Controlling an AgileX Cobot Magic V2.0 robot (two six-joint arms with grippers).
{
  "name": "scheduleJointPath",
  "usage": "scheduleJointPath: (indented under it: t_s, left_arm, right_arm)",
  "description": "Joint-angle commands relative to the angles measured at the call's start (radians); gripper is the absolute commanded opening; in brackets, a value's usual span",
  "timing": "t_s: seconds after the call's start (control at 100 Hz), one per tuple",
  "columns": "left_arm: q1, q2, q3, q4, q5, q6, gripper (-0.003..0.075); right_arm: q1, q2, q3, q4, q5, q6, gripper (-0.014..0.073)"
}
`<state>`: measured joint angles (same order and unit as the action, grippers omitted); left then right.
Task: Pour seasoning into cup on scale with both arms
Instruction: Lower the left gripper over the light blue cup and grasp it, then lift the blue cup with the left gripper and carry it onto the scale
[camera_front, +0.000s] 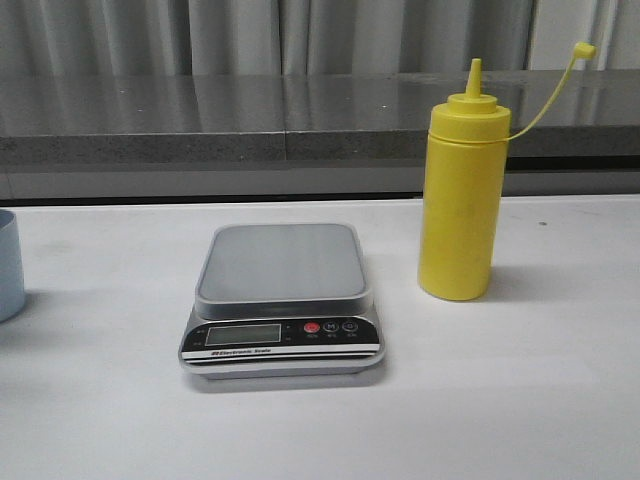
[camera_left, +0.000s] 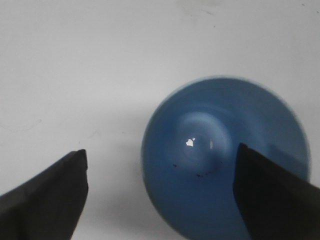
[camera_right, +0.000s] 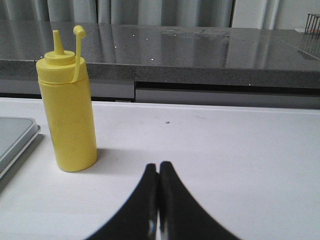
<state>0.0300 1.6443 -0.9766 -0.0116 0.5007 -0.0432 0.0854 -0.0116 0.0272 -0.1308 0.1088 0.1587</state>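
My fingers are on both sides of the cup's near rim (camera_left: 143, 150), so my left gripper should close on it now. Closing now would hold the cup.
The yellow seasoning bottle (camera_front: 462, 195) stands upright on the white table, right of the scale (camera_front: 283, 296), its cap hanging off a thin tether. The scale's platform is bare. The light blue cup (camera_front: 8, 265) shows only as a sliver at the table's left edge. In the left wrist view I look down into the cup (camera_left: 220, 155); my left gripper (camera_left: 161, 155) is open above it, one finger over the cup's rim, the other out over the table. My right gripper (camera_right: 159, 167) is shut on nothing, well above the table, to the right of the bottle (camera_right: 68, 117).
A dark grey stone ledge (camera_front: 300, 115) runs along the back of the table, with grey curtains behind it. The scale's platform edge (camera_right: 12, 140) shows just left of the bottle in the right wrist view.
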Motion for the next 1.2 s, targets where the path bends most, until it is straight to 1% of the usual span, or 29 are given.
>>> scheduleJointPath:
  t_s: [0.0, 0.06, 0.32, 0.48, 0.76, 0.84, 1.02, 1.08, 1.19]
  left_arm:
    - [-0.001, -0.028, -0.032, -0.008, -0.047, -0.003, 0.0480]
    - [-0.001, -0.028, -0.032, -0.008, -0.049, -0.003, 0.0405]
    - [-0.001, -0.028, -0.032, -0.008, -0.067, -0.003, -0.0020]
    - [-0.001, -0.028, -0.043, -0.008, -0.053, -0.003, -0.0020]
    - [-0.001, -0.053, -0.144, -0.022, 0.094, 0.000, -0.0020]
    - [-0.002, -0.066, -0.183, -0.047, 0.151, 0.017, -0.0020]
    - [-0.010, -0.076, -0.280, -0.202, 0.287, 0.162, -0.0020]
    - [-0.027, -0.076, -0.305, -0.241, 0.313, 0.190, -0.0020]
    - [-0.077, -0.076, -0.338, -0.250, 0.325, 0.190, -0.0020]
  right_arm:
    - [-0.007, -0.020, -0.021, -0.001, -0.083, -0.003, -0.0069]
    - [-0.007, -0.020, -0.021, -0.001, -0.083, -0.003, -0.0069]
    - [-0.007, -0.020, -0.021, -0.001, -0.083, -0.003, -0.0069]
    - [-0.007, -0.020, -0.021, -0.001, -0.083, -0.003, -0.0069]
    - [-0.007, -0.020, -0.021, -0.001, -0.083, -0.003, -0.0069]
    - [-0.007, -0.020, -0.021, -0.001, -0.083, -0.003, -0.0069]
    - [-0.007, -0.020, -0.021, -0.001, -0.083, -0.003, -0.0069]
    - [-0.007, -0.020, -0.021, -0.001, -0.083, -0.003, -0.0069]
    - [-0.007, -0.020, -0.021, -0.001, -0.083, -0.003, -0.0069]
